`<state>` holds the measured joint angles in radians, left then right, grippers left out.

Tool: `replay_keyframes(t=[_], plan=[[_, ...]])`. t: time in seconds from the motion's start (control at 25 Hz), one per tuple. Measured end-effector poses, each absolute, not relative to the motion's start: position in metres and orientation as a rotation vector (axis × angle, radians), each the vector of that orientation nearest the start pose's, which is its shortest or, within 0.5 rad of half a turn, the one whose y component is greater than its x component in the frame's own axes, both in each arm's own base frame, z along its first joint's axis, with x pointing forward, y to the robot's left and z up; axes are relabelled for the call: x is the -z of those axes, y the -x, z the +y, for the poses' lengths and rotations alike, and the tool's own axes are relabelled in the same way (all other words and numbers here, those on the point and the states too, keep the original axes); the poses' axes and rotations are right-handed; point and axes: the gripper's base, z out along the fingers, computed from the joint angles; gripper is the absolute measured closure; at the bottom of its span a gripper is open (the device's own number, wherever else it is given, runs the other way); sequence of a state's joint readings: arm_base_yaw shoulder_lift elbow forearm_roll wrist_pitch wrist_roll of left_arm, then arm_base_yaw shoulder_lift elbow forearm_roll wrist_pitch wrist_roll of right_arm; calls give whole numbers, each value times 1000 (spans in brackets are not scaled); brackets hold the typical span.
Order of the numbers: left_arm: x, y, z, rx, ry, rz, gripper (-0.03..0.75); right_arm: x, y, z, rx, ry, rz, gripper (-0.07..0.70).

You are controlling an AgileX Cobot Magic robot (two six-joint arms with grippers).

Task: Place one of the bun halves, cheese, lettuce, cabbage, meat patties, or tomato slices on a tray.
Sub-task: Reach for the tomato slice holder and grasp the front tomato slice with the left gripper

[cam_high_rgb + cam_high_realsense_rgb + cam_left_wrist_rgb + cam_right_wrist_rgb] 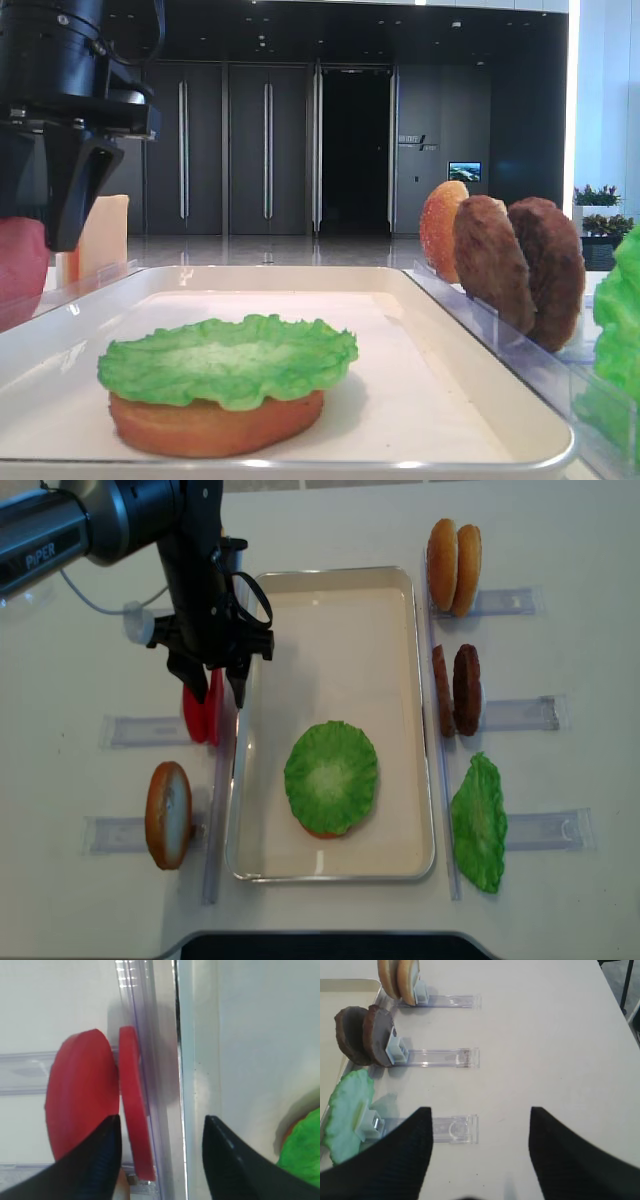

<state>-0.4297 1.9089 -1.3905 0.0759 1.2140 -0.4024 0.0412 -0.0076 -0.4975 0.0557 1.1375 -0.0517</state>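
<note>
Next, my left gripper grabs the inner red tomato slice by its exposed top edge (215, 708), since another slice (194, 716) and the side of the rack stand close on both sides.
Two red tomato slices (80, 1095) stand on edge in a clear rack just left of the cream tray (330, 573). My left gripper (161, 1119) hangs over them, open. The thin inner slice (135, 1110) and the rack wall lie between its fingers, and the right finger is clear of the slice. From above, the left gripper (215, 692) is at the tray's left rim. On the tray a green lettuce (331, 775) leaf lies on a flat bun half (215, 425). My right gripper (480, 1110) is open over bare table, holding nothing.
Right of the tray, clear racks hold two bun halves (453, 553), two meat patties (457, 690) and a lettuce leaf (478, 823). A bun half (168, 814) stands in a rack at the left front. Pale cheese (105, 235) stands behind the left gripper.
</note>
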Motion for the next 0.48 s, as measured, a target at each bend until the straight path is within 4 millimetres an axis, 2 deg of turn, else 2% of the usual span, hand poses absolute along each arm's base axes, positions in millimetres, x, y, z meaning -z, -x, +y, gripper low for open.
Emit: replay_keyframes(t=[0.48], plan=[[-201, -329, -146, -118, -82, 3187, 592, -271, 9, 4, -61, 104, 2113, 200]])
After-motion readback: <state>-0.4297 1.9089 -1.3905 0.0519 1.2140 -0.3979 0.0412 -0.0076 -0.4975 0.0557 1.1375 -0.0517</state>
